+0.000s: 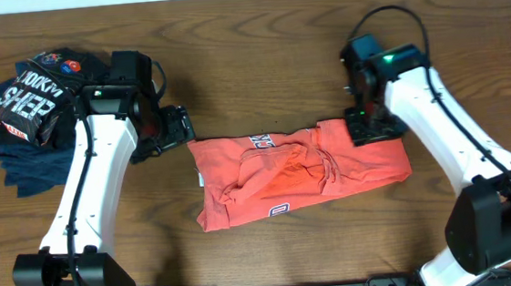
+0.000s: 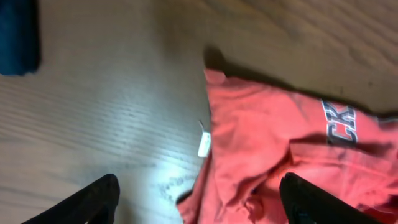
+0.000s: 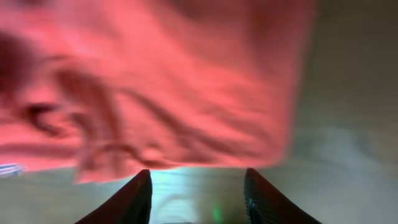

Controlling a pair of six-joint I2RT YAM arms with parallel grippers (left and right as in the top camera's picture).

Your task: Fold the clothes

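Note:
My left gripper is to grab the outer end of the coral-red T-shirt near the white tag next, and then it should fold that end over the rest.
The coral-red T-shirt lies crumpled and partly folded in the middle of the table, white lettering showing at its top edge and a small white patch near its front edge. My left gripper is open and empty just off the shirt's upper left corner; its view shows the shirt and a white tag between the open fingers. My right gripper is open and empty at the shirt's upper right edge; its view shows the red cloth just ahead of the fingers.
A pile of navy folded garments with a black printed shirt on top sits at the back left, close behind my left arm. A dark blue corner of the navy garments shows in the left wrist view. Bare wooden table surrounds the shirt.

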